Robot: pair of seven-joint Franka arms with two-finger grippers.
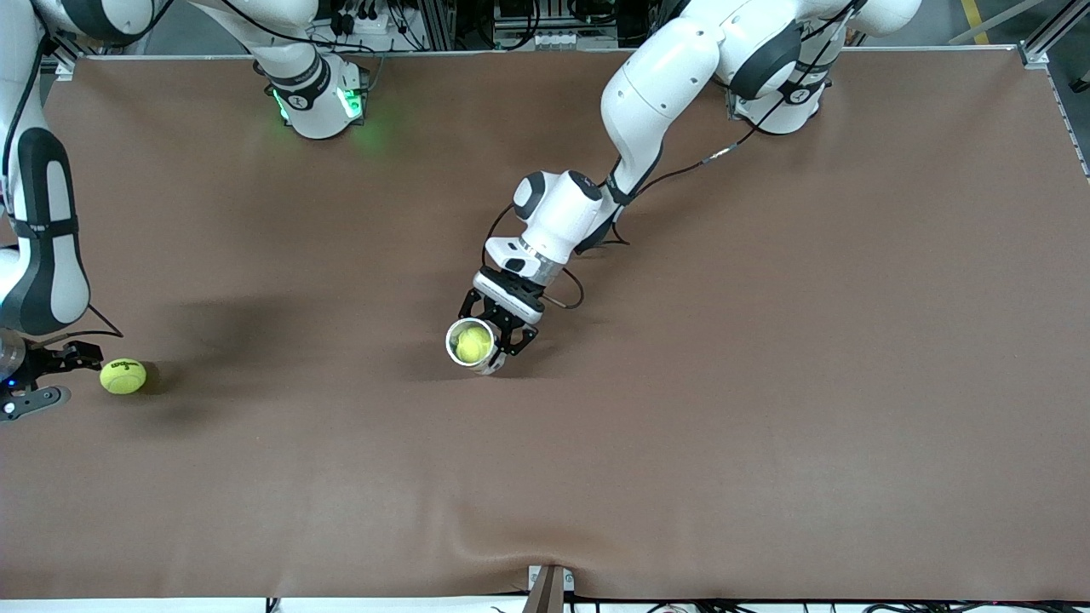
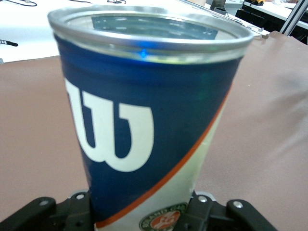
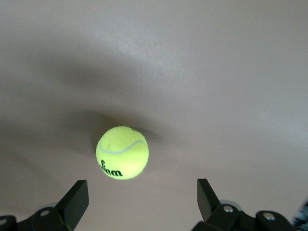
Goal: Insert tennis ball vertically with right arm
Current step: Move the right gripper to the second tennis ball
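The tennis ball has to go vertically into the can, so I should grab it by its round sides with my right gripper next.
A yellow tennis ball lies on the brown table at the right arm's end. My right gripper is open just beside it, fingers spread and not touching it. In the right wrist view the ball sits a little ahead of the open right gripper. My left gripper is shut on an upright blue and white Wilson can at the table's middle. A second tennis ball rests inside that can. The left wrist view shows the can between the left gripper fingers.
The right arm's base glows green at the table's back edge. A metal bracket sits at the table's front edge, with a wrinkle in the brown mat just above it.
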